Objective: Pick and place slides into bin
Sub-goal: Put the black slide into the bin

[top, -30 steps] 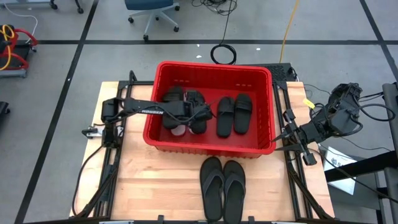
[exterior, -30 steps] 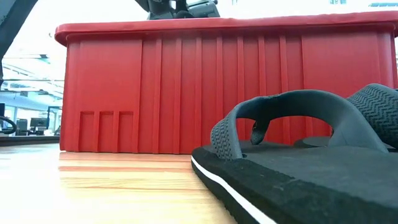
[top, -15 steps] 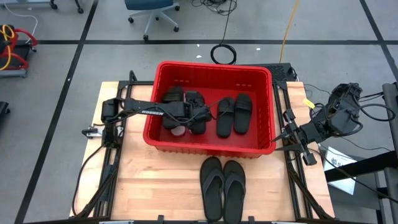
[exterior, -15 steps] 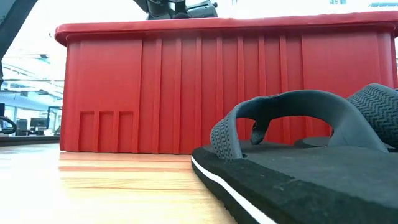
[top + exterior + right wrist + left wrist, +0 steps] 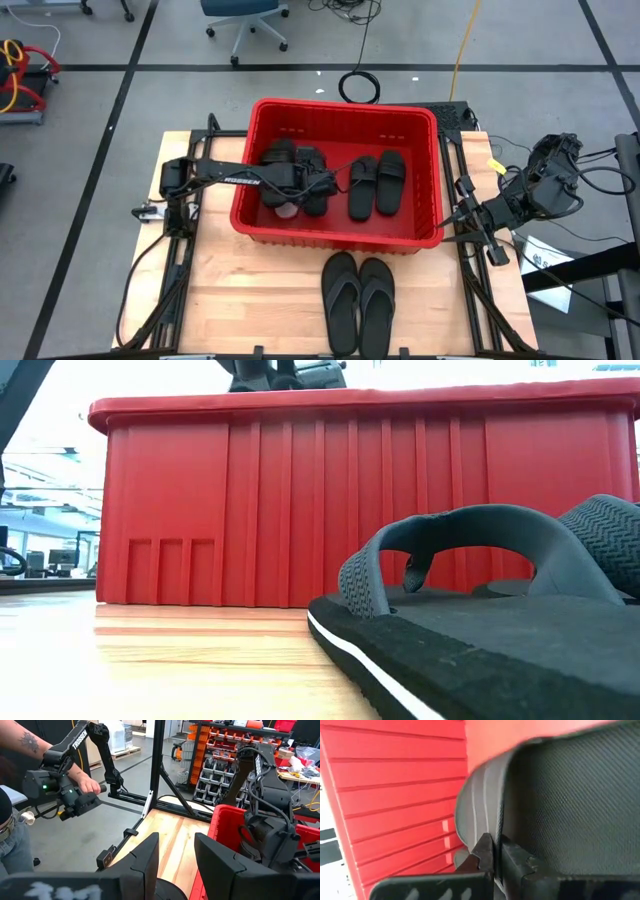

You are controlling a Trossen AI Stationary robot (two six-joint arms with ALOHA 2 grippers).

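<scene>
The black slide [image 5: 316,206] in my fingers lies toe to heel inside the red bin's rim [image 5: 330,243], so it comes free now as my left gripper opens.
The red bin [image 5: 243,200] stands mid-table and holds several slides. Two black wide-strap slides [image 5: 377,185] lie flat side by side on its floor. More black slides [image 5: 280,158] are piled at its left, over something white [image 5: 288,209]. My left gripper [image 5: 326,184] reaches into the bin from the table's left and is shut on a black slide [image 5: 570,805]. A black thong flip-flop pair [image 5: 358,300] lies sole-down on the table in front of the bin. My right gripper [image 5: 175,855] waits open, raised beyond the bin's right side. My left gripper pinches a thin edge of the black slide's grey ribbed strap [image 5: 490,820] between its two shut fingers [image 5: 482,851]. It slants down into the bin from the table's left. The slide fills the wrist view, so what it rests on cannot be told.
The bin's tall ribbed wall [image 5: 300,500] rises right behind the flip-flops [image 5: 470,610]. Bare wood lies left and right of the flip-flops. Beyond the table a person's hand [image 5: 82,782] grips a control handle. A shelf rack stands farther back.
My left gripper has rolled a little in place over the bin and stays shut. The slides in the bin and the flip-flops on the table keep their places.
</scene>
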